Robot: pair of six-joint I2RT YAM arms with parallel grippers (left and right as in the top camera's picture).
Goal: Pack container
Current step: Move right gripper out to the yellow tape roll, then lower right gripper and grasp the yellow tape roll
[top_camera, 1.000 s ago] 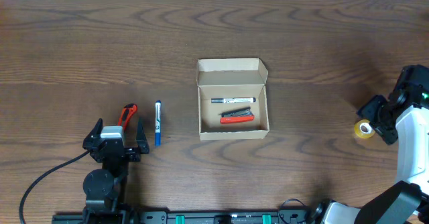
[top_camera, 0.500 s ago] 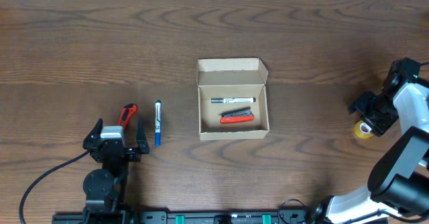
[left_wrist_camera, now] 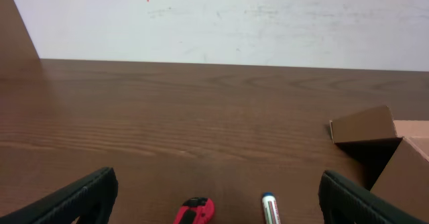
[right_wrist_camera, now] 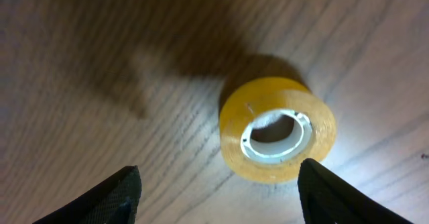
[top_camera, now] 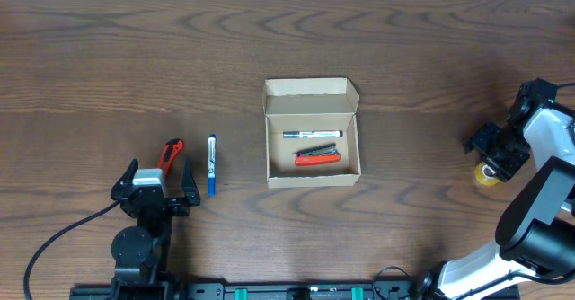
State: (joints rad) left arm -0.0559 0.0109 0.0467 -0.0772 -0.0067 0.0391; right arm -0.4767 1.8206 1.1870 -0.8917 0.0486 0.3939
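Note:
The rim of the yellow tape roll (top_camera: 488, 173) is beyond both fingers, so closing now would miss. My right gripper first lowers toward the roll, then closes.
The open cardboard container (top_camera: 312, 172) sits at the table's middle with its flap (top_camera: 311, 88) standing at the back. Inside lie a white marker (top_camera: 312, 134) and a red tool (top_camera: 318, 158). Its corner shows in the left wrist view (left_wrist_camera: 385, 140). A red utility knife (top_camera: 171, 152) (left_wrist_camera: 195, 212) and a blue-capped marker (top_camera: 211, 164) (left_wrist_camera: 271, 209) lie on the table left of it. My left gripper (top_camera: 160, 181) (left_wrist_camera: 214, 200) is open just in front of them. My right gripper (top_camera: 492, 153) (right_wrist_camera: 216, 190) is open above a yellow tape roll (top_camera: 488, 173) (right_wrist_camera: 277, 128) at the far right.
The table is dark wood (top_camera: 404, 48). A pale wall (left_wrist_camera: 221, 16) rises behind its far edge. A black cable (top_camera: 54, 242) runs from the left gripper to the front edge.
My right arm has swung left and down toward the tape roll, which now sits partly under the gripper. The left arm and the box have not moved.

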